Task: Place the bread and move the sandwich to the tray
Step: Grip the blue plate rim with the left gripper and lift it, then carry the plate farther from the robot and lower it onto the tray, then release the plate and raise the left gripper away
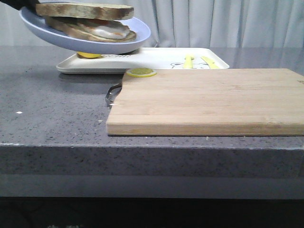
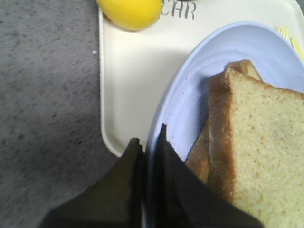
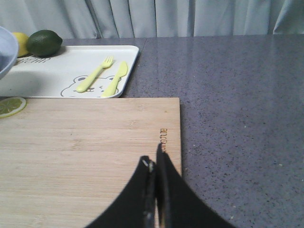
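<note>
The blue plate (image 1: 85, 40) hangs tilted above the white tray and would drop with the sandwich if I opened now, so my left gripper should first carry it about 12 cm farther over the tray and lower it about 9 cm, then let go.
My left gripper (image 2: 149, 135) is shut on the rim of the round pale blue plate (image 2: 228, 52). It holds the plate tilted in the air over the left end of the white tray (image 1: 156, 59). The sandwich (image 1: 107, 31), with white egg showing, lies on the plate (image 1: 85, 40). The plain bread slice (image 1: 85, 10) lies on top of it and also shows in the left wrist view (image 2: 266, 142). The tray's corner (image 2: 128, 85) lies under the plate. My right gripper (image 3: 152, 154) is shut and empty above the wooden cutting board (image 3: 85, 142).
The cutting board (image 1: 204, 99) lies in front of the tray, with a lemon slice (image 1: 141, 72) at its far left corner. A lemon (image 2: 130, 12), an avocado (image 3: 44, 42), and a yellow fork (image 3: 95, 76) and knife (image 3: 114, 78) lie on the tray.
</note>
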`<state>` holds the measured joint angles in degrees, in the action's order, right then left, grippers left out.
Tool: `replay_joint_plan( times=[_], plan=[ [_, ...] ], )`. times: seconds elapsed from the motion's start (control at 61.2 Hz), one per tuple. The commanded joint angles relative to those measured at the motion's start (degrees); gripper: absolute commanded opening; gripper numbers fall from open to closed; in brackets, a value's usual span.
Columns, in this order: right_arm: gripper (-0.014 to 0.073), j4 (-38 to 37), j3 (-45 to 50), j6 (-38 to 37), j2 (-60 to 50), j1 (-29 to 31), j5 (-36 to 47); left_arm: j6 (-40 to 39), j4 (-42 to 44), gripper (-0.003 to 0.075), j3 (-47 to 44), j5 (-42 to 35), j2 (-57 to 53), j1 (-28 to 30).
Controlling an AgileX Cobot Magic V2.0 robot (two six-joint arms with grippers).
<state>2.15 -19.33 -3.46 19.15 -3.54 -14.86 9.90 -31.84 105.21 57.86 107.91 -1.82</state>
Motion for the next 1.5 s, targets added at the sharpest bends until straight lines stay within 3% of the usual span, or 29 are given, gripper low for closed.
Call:
replay_joint_plan(
  times=[0.0, 0.278, 0.424, 0.996, 1.127, 1.371, 1.486],
  plan=[
    [-0.0061, 0.0, -1.5, 0.0, 0.2, -0.1, 4.3, -4.4, -4.6, -0.002, 10.3, 1.0, 2.9, -1.0],
    [-0.0061, 0.0, -1.5, 0.0, 0.2, -0.1, 4.3, -13.0, -4.6, -0.002, 42.4, 13.1, 22.9, -3.2],
    [-0.0061, 0.0, -1.5, 0.0, 0.2, -0.1, 4.3, -15.6, -4.6, -0.002, 51.6, 14.2, 29.5, -4.2],
    [-0.0061, 0.0, -1.5, 0.0, 0.2, -0.1, 4.1, -15.4, -5.1, -0.0013, 53.3, 9.9, 35.1, -5.0],
    [-0.0061, 0.0, -1.5, 0.0, 0.2, -0.1, 4.1, -15.3, -5.1, 0.0076, 53.3, 8.0, 35.1, -5.0],
    [-0.0061, 0.0, -1.4, 0.0, 0.2, -0.1, 3.9, -14.3, -5.1, 0.0332, 53.3, 7.6, 35.1, -5.0],
    [-0.0061, 0.0, -1.4, 0.0, 0.2, -0.1, 3.3, -14.3, -5.1, 0.0364, 55.1, 9.8, 34.7, -4.2]
  ],
)
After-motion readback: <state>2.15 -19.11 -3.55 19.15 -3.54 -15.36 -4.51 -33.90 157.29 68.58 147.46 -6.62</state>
